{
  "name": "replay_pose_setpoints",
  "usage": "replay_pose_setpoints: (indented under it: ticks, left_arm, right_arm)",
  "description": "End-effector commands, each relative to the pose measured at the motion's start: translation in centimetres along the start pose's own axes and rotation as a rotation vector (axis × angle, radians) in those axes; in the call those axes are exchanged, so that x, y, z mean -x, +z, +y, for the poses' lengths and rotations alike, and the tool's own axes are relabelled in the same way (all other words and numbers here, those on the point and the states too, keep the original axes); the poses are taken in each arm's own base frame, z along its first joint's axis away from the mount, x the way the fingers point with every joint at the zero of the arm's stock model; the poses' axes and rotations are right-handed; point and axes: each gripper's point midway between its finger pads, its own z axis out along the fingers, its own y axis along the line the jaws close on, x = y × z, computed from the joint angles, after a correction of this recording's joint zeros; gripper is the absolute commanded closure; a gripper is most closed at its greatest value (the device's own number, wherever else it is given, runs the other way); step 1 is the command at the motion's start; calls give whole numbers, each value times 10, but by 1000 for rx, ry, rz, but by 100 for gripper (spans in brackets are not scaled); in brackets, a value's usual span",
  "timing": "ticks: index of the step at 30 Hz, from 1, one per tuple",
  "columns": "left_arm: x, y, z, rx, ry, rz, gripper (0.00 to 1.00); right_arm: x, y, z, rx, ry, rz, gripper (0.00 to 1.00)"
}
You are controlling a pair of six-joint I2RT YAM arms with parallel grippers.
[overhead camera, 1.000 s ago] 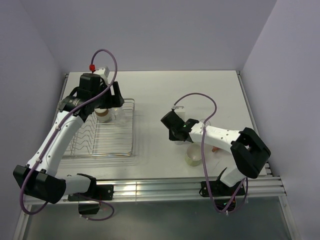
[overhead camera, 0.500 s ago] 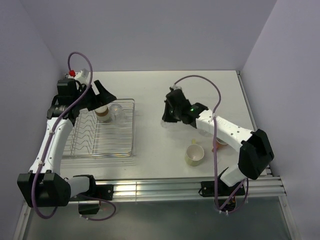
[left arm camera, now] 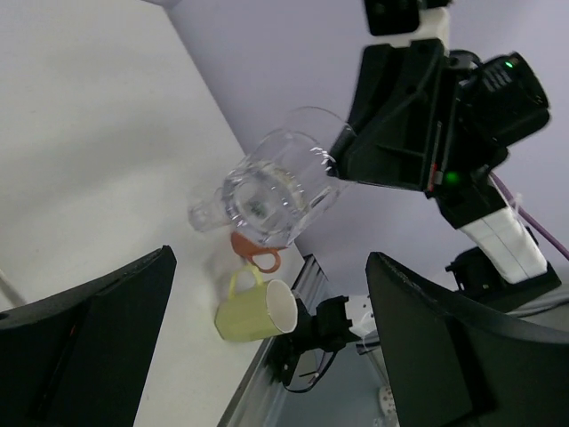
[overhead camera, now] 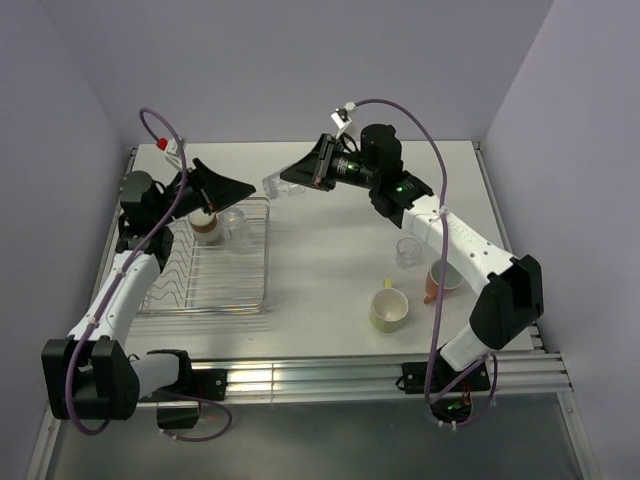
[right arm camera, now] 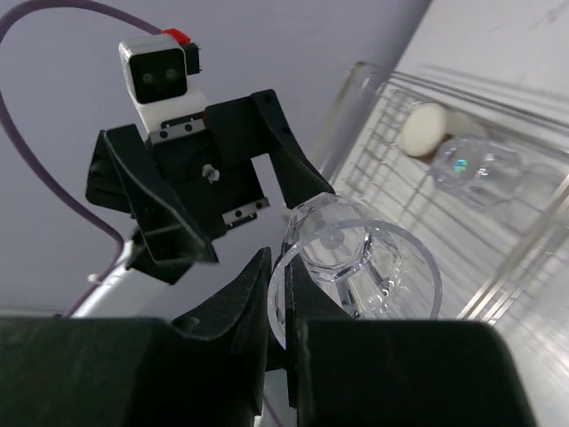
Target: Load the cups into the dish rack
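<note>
My left gripper grabs the clear glass tumbler around its base end (overhead camera: pixel 273 186) next, opposite the held rim, to load it rim-first into the dish rack (overhead camera: pixel 255 300).
My right gripper (overhead camera: pixel 308 176) is shut on the rim of a clear glass tumbler (overhead camera: pixel 283 183), held tilted in the air just past the far right corner of the dish rack (overhead camera: pixel 255 300). In the right wrist view the tumbler (right arm camera: pixel 364 267) hangs from the gripper (right arm camera: pixel 284 286) with the rack (right arm camera: pixel 400 191) below. A brown-and-cream cup (overhead camera: pixel 207 229) and a clear glass (overhead camera: pixel 234 224) sit in the rack's far end. My left gripper (overhead camera: pixel 222 189) is open and empty above them, facing the held tumbler (left arm camera: pixel 277 190). A clear glass (overhead camera: pixel 408 252), a salmon mug (overhead camera: pixel 440 281) and a yellow-green mug (overhead camera: pixel 388 310) stand on the table at right.
The rack lies at the table's left side, its near rows of wire dividers holding nothing. The two grippers are close together in the air over the rack's far right corner. Purple walls enclose the table (overhead camera: pixel 330 230) on three sides.
My right arm has lifted a clear tumbler off the table and swung it up and left toward the rack. The left gripper has opened wide and drawn back to the left.
</note>
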Motion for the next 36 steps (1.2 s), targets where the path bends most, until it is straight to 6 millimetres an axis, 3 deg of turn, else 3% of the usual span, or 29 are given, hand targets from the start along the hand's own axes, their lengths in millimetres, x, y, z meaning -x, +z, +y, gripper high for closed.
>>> replay_pose_setpoints:
  ticks: [1,13,21,36]
  left_arm:
    - [10,8,-42,-134,97,-3,4]
    - [13,21,-27,-96,56,-8,6]
    - [14,22,-37,-141,43,-12,7]
    - [7,25,-42,-161,20,6,26]
  right_arm:
    - [12,2,49,226,46,30,100]
    - [13,2,65,339,106,36,100]
    - [8,7,63,383,145,56,100]
    - [1,25,65,404,170,79,100]
